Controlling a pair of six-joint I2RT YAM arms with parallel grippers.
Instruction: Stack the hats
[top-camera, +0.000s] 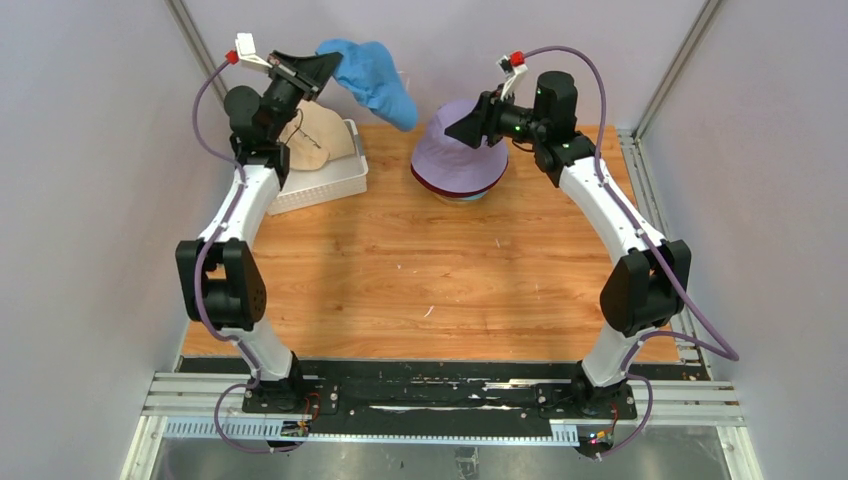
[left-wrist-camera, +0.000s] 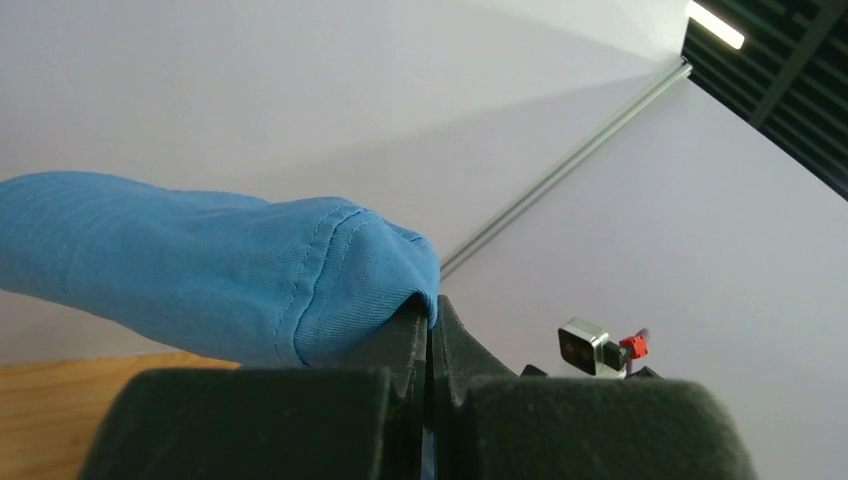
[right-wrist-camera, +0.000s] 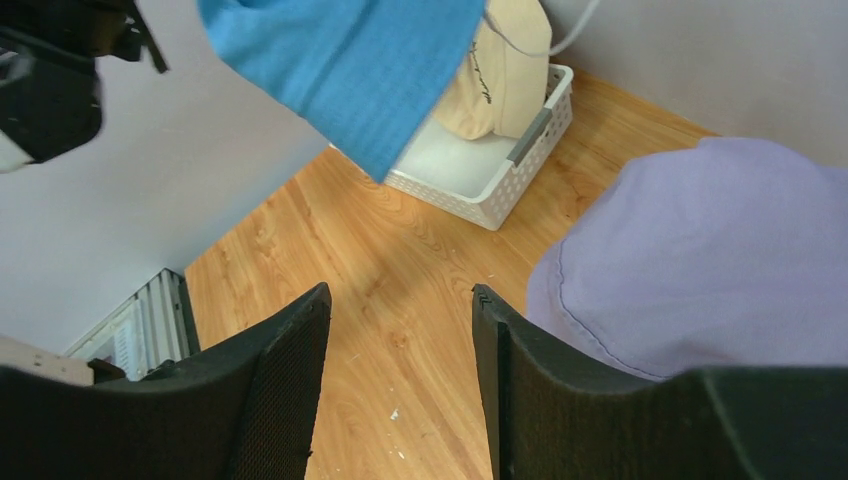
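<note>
The robot's right gripper next needs to grab the blue hat's free edge (top-camera: 405, 119), opposite the left gripper. The blue hat can then be stacked open over the lavender hat (top-camera: 460, 160).
My left gripper (top-camera: 335, 68) is shut on the edge of a blue hat (top-camera: 375, 80), which hangs in the air at the back of the table. From the left wrist the blue hat (left-wrist-camera: 200, 260) drapes leftward from the closed gripper (left-wrist-camera: 432, 312). A lavender hat (top-camera: 460, 160) tops a pile at the back centre, with a dark red brim (top-camera: 440, 188) showing under it. My right gripper (top-camera: 455, 130) hovers open near that pile, holding nothing. The right wrist view shows this gripper (right-wrist-camera: 400, 292) over bare wood, the lavender hat (right-wrist-camera: 700, 260) to its right and the blue hat (right-wrist-camera: 350, 60) above.
A white mesh basket (top-camera: 330, 185) stands at the back left with a beige hat (top-camera: 315, 140) inside it. The basket (right-wrist-camera: 480, 190) and beige hat (right-wrist-camera: 505, 70) also show from the right wrist. Grey walls enclose the table on three sides.
</note>
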